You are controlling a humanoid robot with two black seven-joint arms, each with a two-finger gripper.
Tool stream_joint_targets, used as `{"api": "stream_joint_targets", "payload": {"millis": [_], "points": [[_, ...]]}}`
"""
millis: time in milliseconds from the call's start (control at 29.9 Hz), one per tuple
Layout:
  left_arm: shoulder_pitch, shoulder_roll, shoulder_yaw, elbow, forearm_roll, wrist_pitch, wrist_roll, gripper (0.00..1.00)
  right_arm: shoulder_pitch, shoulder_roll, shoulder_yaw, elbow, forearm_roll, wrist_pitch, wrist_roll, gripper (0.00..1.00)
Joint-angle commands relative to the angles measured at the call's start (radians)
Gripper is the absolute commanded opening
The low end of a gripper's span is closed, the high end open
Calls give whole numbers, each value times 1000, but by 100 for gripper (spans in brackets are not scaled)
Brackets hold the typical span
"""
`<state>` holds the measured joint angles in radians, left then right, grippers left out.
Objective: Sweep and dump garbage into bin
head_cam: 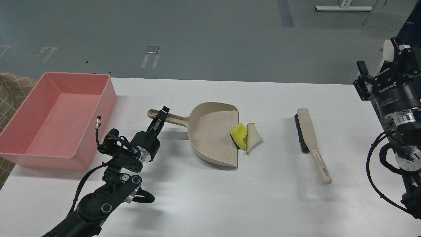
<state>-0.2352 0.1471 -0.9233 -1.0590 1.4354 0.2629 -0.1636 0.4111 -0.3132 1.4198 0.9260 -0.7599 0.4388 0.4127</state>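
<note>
My right gripper grabs the brush by its handle (322, 170) next, since that leaves the brush's bristles free to sweep the sponge (239, 132) and bread.
The yellow sponge (239, 132) with its dark green layer lies on the lip of the beige dustpan (210, 135). The triangular bread slice (253, 138) lies on the table just right of the lip, touching the sponge. The pink bin (56, 121) stands empty at the left table edge. My left gripper (161, 117) is shut on the dustpan handle (174, 118) near its far end. My right gripper (375, 62) is raised at the right edge, open and empty, far from the garbage.
A beige hand brush (309, 138) with black bristles lies on the white table (210, 197) right of the bread. A checked cloth (10, 92) shows at the far left behind the bin.
</note>
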Motion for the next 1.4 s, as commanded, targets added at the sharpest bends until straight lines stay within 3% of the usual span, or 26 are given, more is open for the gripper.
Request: {"api": "stream_joint_targets", "payload": {"millis": [0, 100, 401, 535, 736, 1003, 1371], "points": [[-3, -1, 3, -4, -3, 10, 9, 0, 3, -15, -8, 2, -7, 1, -6, 100], [-1, -1, 3, -12, -1, 15, 7, 0, 6, -96, -73, 11, -10, 1, -38, 100], [-9, 0, 3, -13, -1, 38, 3, 0, 5, -417, -330, 181, -47, -5, -63, 100], [-12, 0, 3, -15, 0, 38, 1, 0, -2, -582, -450, 305, -172, -25, -98, 100], [-21, -1, 3, -15, 0, 38, 1, 0, -61, -751, -524, 457, -356, -26, -103, 100], [-23, -1, 3, -18, 2, 38, 1, 0, -169, -802, -532, 545, -625, -23, -101, 100], [-21, -4, 3, -24, 3, 39, 1, 0, -179, -781, -594, 550, -674, -15, -135, 100]]}}
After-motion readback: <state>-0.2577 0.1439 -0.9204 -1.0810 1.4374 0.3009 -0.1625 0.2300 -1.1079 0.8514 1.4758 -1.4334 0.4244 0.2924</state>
